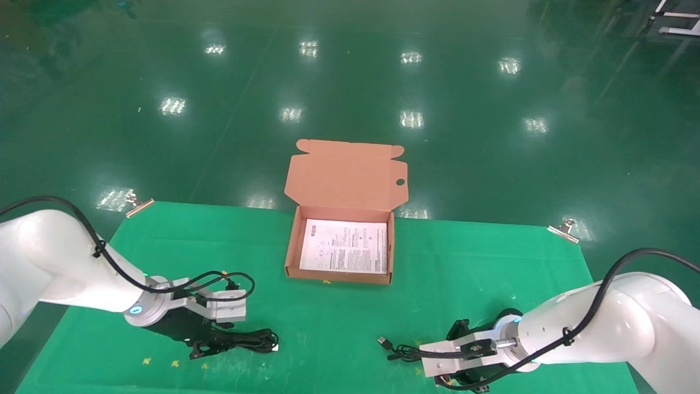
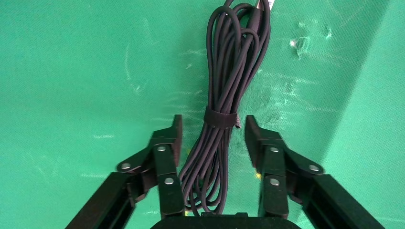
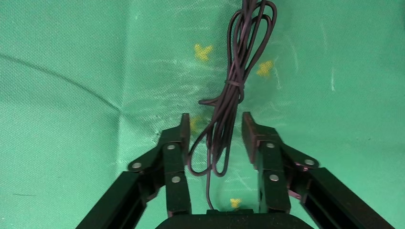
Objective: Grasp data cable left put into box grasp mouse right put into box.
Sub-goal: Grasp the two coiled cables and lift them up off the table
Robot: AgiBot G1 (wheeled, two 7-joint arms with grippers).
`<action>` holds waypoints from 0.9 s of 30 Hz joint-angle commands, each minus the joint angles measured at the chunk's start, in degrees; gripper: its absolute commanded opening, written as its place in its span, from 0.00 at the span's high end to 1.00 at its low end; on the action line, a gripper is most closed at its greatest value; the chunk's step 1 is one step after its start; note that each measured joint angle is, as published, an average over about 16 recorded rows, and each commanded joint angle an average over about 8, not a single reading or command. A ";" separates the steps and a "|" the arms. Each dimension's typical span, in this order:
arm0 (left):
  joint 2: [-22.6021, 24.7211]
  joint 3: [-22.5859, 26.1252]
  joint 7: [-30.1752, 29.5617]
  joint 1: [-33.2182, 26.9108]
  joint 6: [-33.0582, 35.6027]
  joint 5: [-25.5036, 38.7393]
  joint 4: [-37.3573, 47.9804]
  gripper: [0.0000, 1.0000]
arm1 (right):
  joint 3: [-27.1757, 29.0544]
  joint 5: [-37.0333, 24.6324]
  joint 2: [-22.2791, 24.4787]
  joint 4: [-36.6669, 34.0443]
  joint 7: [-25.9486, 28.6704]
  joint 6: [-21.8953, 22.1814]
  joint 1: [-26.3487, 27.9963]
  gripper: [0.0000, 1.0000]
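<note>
I should next use my left gripper to grab the tied middle (image 2: 220, 118) of the data cable (image 2: 229, 62) to put it into the box, because the cable's loops spread out wide toward both ends.
The data cable (image 2: 229, 62) lies as a tied black bundle on the green cloth, at front left in the head view (image 1: 246, 340). My left gripper (image 2: 212, 126) is open and low over it, one finger on each side of the bundle near its tie (image 1: 210, 343). At front right, my right gripper (image 3: 216, 125) is open astride the mouse's thin cord (image 3: 239, 57), which ends in a USB plug (image 1: 385, 343). The mouse itself is hidden under that gripper (image 1: 440, 358). The box (image 1: 291, 246) stands open at the table's middle, with a white leaflet as its floor.
The box lid (image 1: 345, 175) leans back over the table's far edge. Metal clips (image 1: 139, 205) (image 1: 563, 229) hold the green cloth at the far corners. Small yellow crosses (image 1: 146, 361) mark the cloth near the front. Shiny green floor lies beyond.
</note>
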 commanded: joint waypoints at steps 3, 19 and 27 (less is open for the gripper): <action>-0.01 0.00 -0.01 0.01 0.02 0.02 -0.04 1.00 | -0.01 0.02 0.00 0.02 -0.01 -0.05 0.02 1.00; -1.97 -0.77 1.34 -1.34 1.00 -1.00 -1.59 1.00 | 0.10 0.08 0.42 0.40 0.71 -0.81 0.50 1.00; -5.71 -1.06 1.67 -4.59 0.11 -0.40 -6.96 1.00 | 3.61 0.56 5.95 7.44 7.96 -1.28 3.67 1.00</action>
